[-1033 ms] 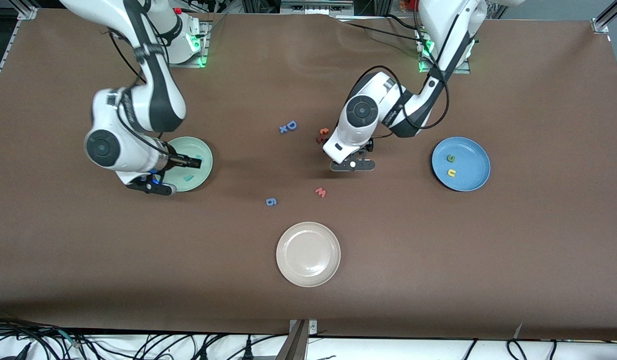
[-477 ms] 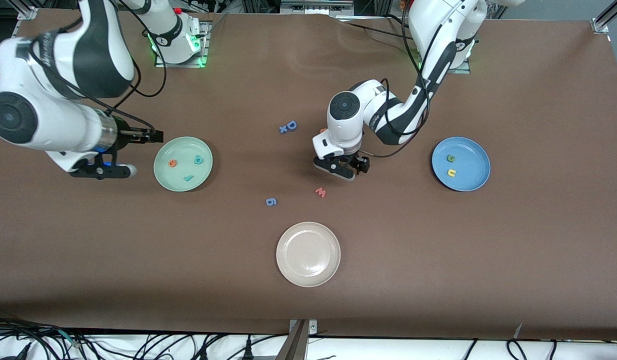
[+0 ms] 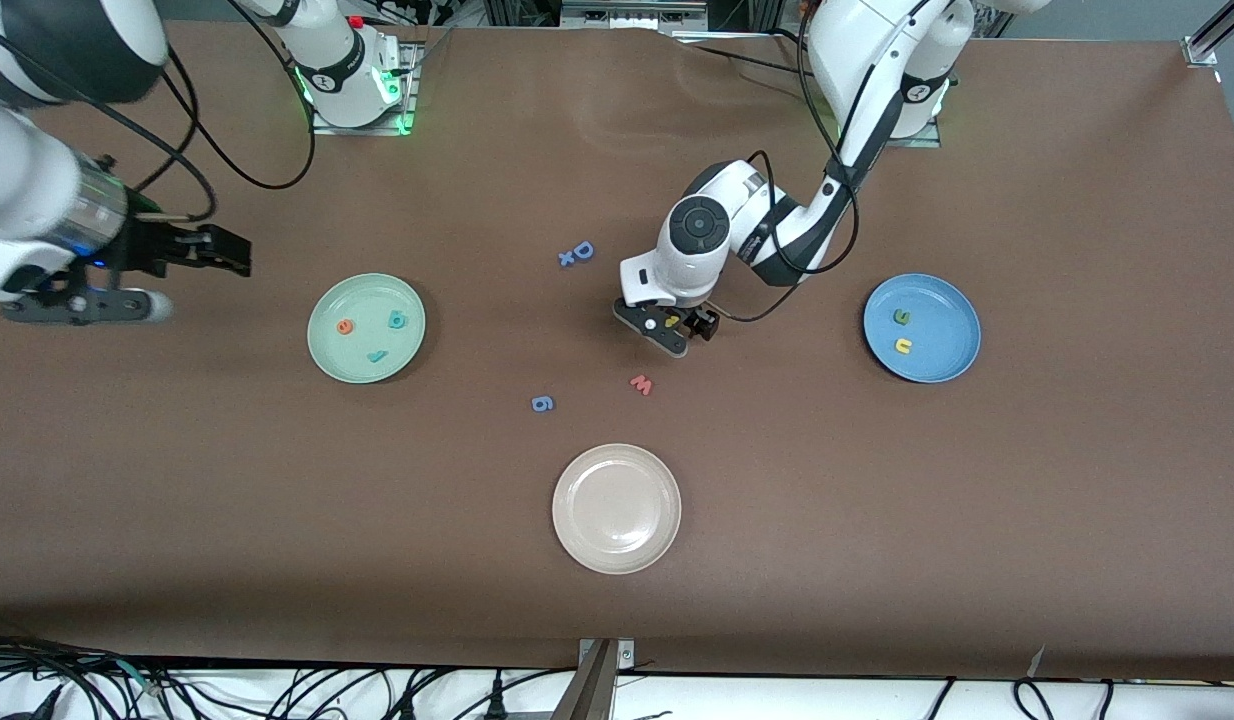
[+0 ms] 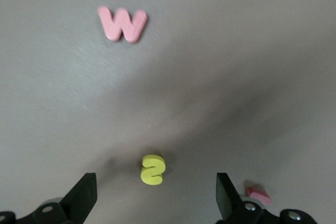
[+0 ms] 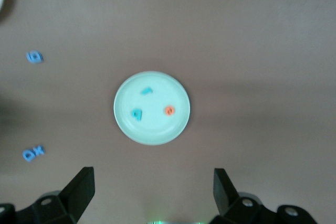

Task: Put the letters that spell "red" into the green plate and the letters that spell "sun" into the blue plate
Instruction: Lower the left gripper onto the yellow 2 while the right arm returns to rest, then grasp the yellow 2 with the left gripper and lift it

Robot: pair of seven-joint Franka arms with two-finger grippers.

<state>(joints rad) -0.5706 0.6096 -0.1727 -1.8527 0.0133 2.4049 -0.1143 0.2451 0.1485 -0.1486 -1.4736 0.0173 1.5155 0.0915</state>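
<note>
My left gripper grabs the yellow "s" by its curved sides next. That would complete "sun" in the blue plate (image 3: pixel 952 300).
The green plate (image 3: pixel 327 300) (image 5: pixel 126 124) holds an orange "e" (image 3: pixel 345 326), a teal "d" (image 3: pixel 398 320) and a thin teal "r" (image 3: pixel 377 355). In the blue plate (image 3: pixel 952 300) lie an olive "n" (image 3: pixel 903 316) and a yellow "u" (image 3: pixel 904 346). A yellow "s" (image 4: pixel 153 169) lies on the table mid-way between the two plates. My left gripper (image 3: pixel 675 326) (image 4: pixel 155 198) hangs low over it, open, with a finger on either side and neither touching. My right gripper (image 3: pixel 212 250) (image 5: pixel 152 192) is open and empty, raised over bare table at the right arm's end, clear of the green plate.
A pink "w" (image 3: pixel 641 385) (image 4: pixel 122 23) and a blue "g" (image 3: pixel 542 403) lie nearer the front camera than the "s". A blue "D" with a small "x" (image 3: pixel 578 253) lies farther back. A cream plate (image 3: pixel 567 480) sits near the front. A reddish piece (image 4: pixel 259 194) lies beside the left fingers.
The right arm has pulled back from over the green plate toward its end of the table and risen. The left gripper has turned and shifted slightly over the yellow "s".
</note>
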